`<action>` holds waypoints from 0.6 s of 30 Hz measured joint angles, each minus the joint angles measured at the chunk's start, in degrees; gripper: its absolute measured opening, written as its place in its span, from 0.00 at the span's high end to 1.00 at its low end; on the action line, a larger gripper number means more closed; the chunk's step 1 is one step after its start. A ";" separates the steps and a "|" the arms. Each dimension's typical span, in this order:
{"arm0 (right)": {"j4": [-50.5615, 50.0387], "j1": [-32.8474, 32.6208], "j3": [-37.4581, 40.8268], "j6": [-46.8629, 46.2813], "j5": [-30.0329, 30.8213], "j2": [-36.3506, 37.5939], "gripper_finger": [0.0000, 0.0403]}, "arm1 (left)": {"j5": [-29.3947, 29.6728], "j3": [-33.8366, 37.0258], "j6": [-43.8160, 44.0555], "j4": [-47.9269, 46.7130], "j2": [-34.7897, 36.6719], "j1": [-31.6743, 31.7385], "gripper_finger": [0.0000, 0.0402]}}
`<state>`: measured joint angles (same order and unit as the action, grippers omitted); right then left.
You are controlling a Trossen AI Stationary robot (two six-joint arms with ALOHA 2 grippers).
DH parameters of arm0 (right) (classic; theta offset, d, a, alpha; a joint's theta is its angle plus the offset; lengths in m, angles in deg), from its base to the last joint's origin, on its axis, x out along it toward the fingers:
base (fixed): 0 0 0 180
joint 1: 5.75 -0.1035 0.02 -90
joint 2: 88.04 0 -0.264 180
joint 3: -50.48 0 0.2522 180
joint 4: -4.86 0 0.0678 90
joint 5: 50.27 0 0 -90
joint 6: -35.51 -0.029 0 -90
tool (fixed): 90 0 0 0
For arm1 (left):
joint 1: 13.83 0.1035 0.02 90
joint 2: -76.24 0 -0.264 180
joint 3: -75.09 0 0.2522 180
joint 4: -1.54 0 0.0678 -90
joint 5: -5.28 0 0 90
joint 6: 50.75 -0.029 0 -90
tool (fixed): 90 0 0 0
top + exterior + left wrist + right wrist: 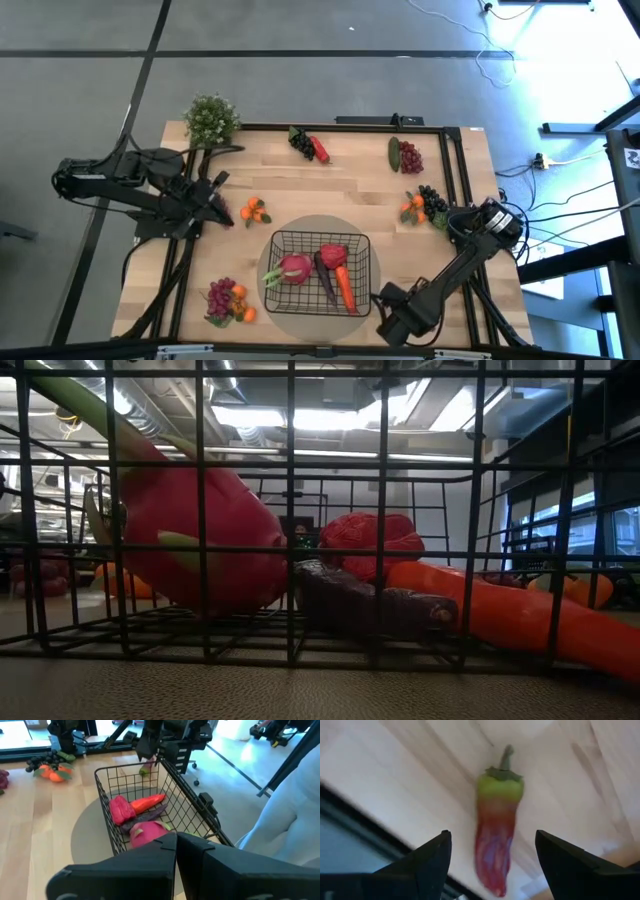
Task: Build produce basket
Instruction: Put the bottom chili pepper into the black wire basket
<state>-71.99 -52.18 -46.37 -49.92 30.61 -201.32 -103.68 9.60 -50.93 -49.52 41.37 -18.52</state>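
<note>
My right gripper takes hold of the red-and-green pepper by its red body [494, 837] below the green top next, to add it to the basket.
The black wire basket [362, 243] stands on a round grey mat at the table's near middle. In it lie a pink dragon fruit [294, 268], a red pepper [333, 254], a dark eggplant [326, 282] and a carrot [345, 287]; the low view shows them through the mesh [200, 540]. My right gripper [492, 855] is open at the near edge, right of the basket, pointing down. Its fingers stand on either side of a red-and-green pepper [496, 830] that lies on the wood, without touching it. My left gripper [176, 845] is shut and empty, left of the basket, beside three small oranges [253, 211].
A potted plant [210, 120] stands at the far left corner. Grapes with a red pepper [308, 146] and a cucumber with red grapes [402, 155] lie at the far edge. Oranges with black grapes [424, 205] lie at the right. Purple grapes with oranges [228, 300] lie near left.
</note>
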 joint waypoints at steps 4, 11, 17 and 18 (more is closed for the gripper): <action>1.36 0.00 2.75 0.09 -0.08 -0.01 0.32 | 0.00 0.00 0.00 1.31 0.00 0.00 1.00; 7.97 0.02 6.88 1.73 0.00 0.00 0.32 | 0.00 0.00 0.00 1.36 0.00 0.00 1.00; 9.64 0.79 7.74 1.71 0.02 0.00 0.39 | -0.01 0.00 0.00 1.38 0.00 0.00 1.00; 9.64 0.95 7.74 1.71 0.05 0.00 0.42 | 0.00 0.00 0.00 1.38 0.00 0.00 1.00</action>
<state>-62.35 -51.23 -38.63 -48.20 30.66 -201.32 -103.68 9.60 -50.93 -48.14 41.37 -18.52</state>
